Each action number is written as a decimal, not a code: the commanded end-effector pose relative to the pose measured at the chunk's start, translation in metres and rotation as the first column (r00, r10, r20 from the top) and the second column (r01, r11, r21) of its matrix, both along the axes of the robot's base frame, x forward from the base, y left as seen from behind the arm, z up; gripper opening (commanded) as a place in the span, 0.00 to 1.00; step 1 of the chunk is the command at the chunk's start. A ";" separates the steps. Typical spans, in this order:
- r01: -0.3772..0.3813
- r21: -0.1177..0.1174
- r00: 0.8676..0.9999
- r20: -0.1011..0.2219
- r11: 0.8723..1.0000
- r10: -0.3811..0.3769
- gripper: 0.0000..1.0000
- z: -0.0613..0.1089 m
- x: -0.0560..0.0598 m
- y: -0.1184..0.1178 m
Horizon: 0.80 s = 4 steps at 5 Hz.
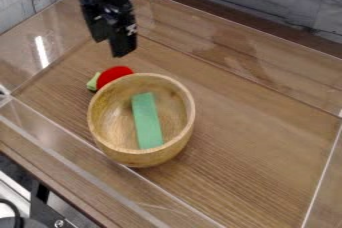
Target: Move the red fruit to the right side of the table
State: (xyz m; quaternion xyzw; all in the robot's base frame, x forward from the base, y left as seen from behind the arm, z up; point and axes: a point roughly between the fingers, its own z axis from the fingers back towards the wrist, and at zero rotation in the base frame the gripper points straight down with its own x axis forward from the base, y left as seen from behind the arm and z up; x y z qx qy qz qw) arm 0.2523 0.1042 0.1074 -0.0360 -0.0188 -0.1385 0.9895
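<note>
The gripper has to carry the red fruit past the wooden bowl (107,132), so next it needs to grab the fruit by its round red body (115,74).
The small red fruit (115,74) with a green leafy stem lies on the brown wood-grain table (254,82), at the back left outer rim of the wooden bowl (107,132). My black gripper (111,44) hangs pointing down just above and behind the fruit, at the left of the table. Its two fingers stand apart with nothing between them, so it is open. It does not touch the fruit.
A flat green rectangular block (146,119) lies inside the bowl. Low clear acrylic walls (321,182) enclose the table on all sides. Bare wood lies to the right of the bowl.
</note>
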 end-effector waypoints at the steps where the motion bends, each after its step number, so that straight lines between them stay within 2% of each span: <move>1: 0.001 0.035 1.000 0.028 0.999 -0.002 1.00 -0.010 0.002 0.023; 2: -0.011 0.051 1.000 0.027 0.999 0.009 1.00 -0.027 0.004 0.041; 4: -0.032 0.064 0.999 0.017 0.997 0.031 1.00 -0.047 0.006 0.049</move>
